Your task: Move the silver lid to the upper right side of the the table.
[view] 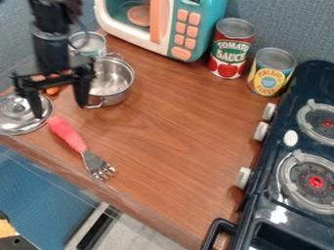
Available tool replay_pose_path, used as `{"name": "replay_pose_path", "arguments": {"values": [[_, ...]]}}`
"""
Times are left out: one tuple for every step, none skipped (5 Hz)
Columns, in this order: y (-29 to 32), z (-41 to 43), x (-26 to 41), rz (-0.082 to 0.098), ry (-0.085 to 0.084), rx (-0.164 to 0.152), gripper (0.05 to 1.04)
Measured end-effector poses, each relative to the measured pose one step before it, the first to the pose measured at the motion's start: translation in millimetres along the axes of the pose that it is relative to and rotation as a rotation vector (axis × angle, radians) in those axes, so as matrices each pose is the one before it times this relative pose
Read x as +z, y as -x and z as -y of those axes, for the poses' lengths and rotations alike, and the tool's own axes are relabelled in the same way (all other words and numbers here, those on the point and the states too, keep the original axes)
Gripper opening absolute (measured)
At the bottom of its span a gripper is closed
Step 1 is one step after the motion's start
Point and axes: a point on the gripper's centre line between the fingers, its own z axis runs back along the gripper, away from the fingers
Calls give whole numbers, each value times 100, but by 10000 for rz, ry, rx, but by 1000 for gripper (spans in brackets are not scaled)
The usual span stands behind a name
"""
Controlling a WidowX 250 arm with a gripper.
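Observation:
I will grab the silver lid (15,126) by its knob next, then move the lid to the upper right side of the table.
The silver lid (15,126) lies on the wooden table (176,132) at its left edge, knob up. My gripper (59,108) hangs at the upper left, open, with its fingers spread wide. Its left finger (32,100) is in front of the lid's right part and hides some of it; whether they touch I cannot tell. The right finger (82,93) stands beside the silver pot, at the pot's left side.
The silver pot (116,80) has a can (91,45) behind it. A fork with a pink handle (66,134) lies right of the lid. A toy microwave (189,30), a tomato can (229,51) and a pineapple can (270,73) line the back; a stove (287,161) stands right.

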Motion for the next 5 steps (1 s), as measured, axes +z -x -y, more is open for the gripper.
{"name": "replay_pose_path", "arguments": {"values": [[-2818, -1962, -350, 424, -25, 959, 1000], [-1665, -553, -1435, 82, -386, 440, 1000], [-1732, -515, -2181, 194, -462, 599, 1000], [-1051, 392, -413, 332, -68, 162, 1000], [-714, 275, -263, 281, 54, 156, 950]]}}
